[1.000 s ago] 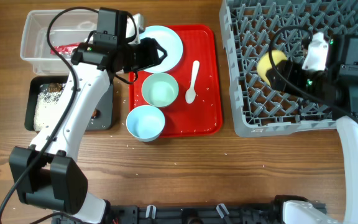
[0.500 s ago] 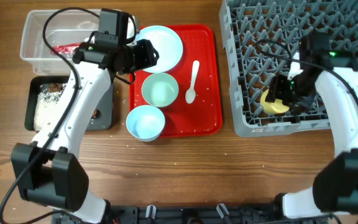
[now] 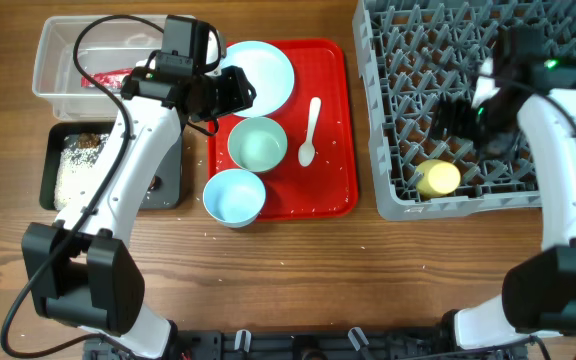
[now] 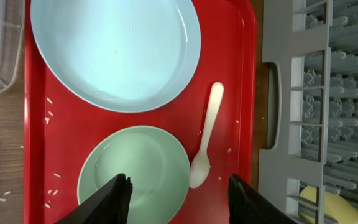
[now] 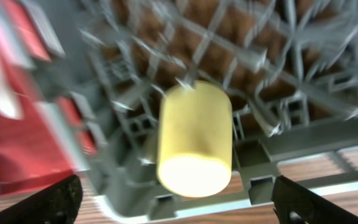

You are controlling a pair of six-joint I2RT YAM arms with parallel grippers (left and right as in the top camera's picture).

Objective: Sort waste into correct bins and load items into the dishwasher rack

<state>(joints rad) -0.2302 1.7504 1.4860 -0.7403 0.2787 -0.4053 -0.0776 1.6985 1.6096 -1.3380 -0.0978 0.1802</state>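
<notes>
I will next grab the mint bowl with my right gripper by the bowl's rim on the spoon side, to load it tilted into the dishwasher rack.
The yellow cup lies on its side in the grey dishwasher rack near its front edge; it shows in the right wrist view between pegs. My right gripper is open and empty above the rack, just behind the cup. My left gripper is open and empty over the red tray, above the mint bowl and near the pale blue plate. The white spoon lies right of the bowl. A pale blue bowl sits at the tray's front left.
The red tray holds the dishes and scattered rice grains. A clear tub with a red-and-white wrapper stands at the back left. A black tray with rice sits in front of it.
My right gripper has let go of the yellow cup, which now lies in the rack, and has lifted back from it. The left gripper has barely moved.
</notes>
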